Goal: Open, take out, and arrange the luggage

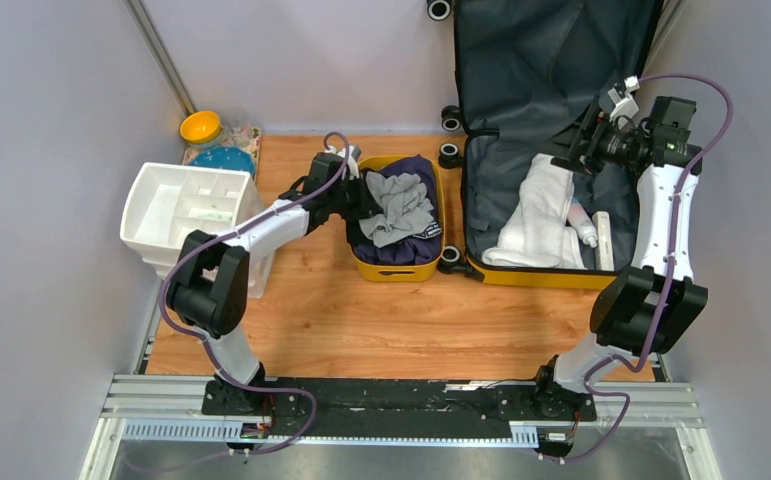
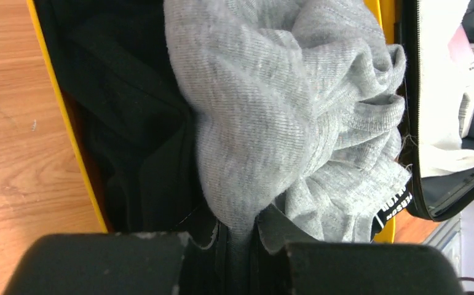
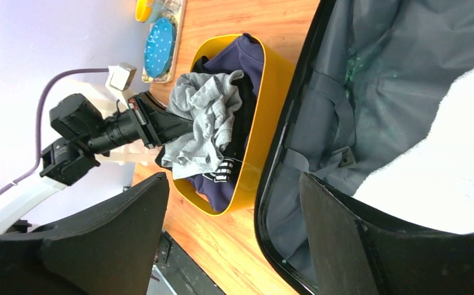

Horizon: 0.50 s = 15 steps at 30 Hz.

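Note:
The white towel's end nearest the lid (image 1: 551, 174) will be grabbed next by my right gripper, to take the towel out. The towel's other end will hang down, and my left gripper will then take hold near it.
The luggage (image 1: 541, 276) lies open at the right, its lid leaning on the back wall and its grey lining (image 3: 375, 80) showing. A white towel (image 1: 541, 215), a bottle (image 1: 581, 225) and a white box (image 1: 603, 240) lie inside. My right gripper (image 1: 579, 150) hangs open over the luggage's back part, just right of its middle, with nothing between its fingers (image 3: 233, 184). My left gripper (image 1: 361, 190) sits at the left edge of a yellow tub (image 1: 396, 270). It is shut (image 2: 241, 239) on a fold of a grey garment (image 2: 271, 110) that lies on dark clothes in the tub.
A white compartmented organiser (image 1: 176, 215) stands at the left by the left arm. An orange bowl (image 1: 201, 127) and a blue dotted plate (image 1: 224, 160) sit in the back left corner. Walls close in on both sides.

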### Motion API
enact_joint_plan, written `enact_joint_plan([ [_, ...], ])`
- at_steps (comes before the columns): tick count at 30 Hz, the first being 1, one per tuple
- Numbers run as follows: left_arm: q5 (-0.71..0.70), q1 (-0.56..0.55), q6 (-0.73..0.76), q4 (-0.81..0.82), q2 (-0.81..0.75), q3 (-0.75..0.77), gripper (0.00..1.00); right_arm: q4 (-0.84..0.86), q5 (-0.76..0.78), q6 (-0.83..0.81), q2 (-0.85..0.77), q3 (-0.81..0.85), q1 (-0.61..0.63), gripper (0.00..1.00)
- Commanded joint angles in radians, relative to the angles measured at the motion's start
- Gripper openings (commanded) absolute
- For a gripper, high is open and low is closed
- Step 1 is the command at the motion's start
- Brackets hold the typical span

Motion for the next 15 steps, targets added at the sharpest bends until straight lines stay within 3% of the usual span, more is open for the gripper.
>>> enact_joint_plan([
  [1, 0.024, 0.006, 0.093, -0.060, 0.018, 0.078, 0.21, -0.033, 0.056, -0.087, -0.006, 0.009, -0.004, 0.81],
  [3, 0.019, 0.006, 0.138, -0.101, 0.026, 0.114, 0.53, -0.085, 0.132, -0.133, -0.003, 0.019, -0.004, 0.81],
  [4, 0.015, 0.008, 0.173, -0.112, 0.024, 0.128, 0.75, -0.108, 0.172, -0.165, 0.003, 0.025, -0.002, 0.81],
  [5, 0.012, 0.008, 0.196, -0.139, 0.023, 0.144, 0.83, -0.133, 0.213, -0.205, 0.011, 0.032, -0.004, 0.82],
  [8, -0.033, 0.006, 0.280, -0.216, 0.009, 0.219, 0.84, -0.222, 0.390, -0.323, 0.040, 0.061, -0.010, 0.82],
  [15, -0.163, 0.015, 0.496, -0.282, -0.072, 0.299, 0.85, -0.274, 0.562, -0.374, 0.121, 0.039, 0.013, 0.80],
])
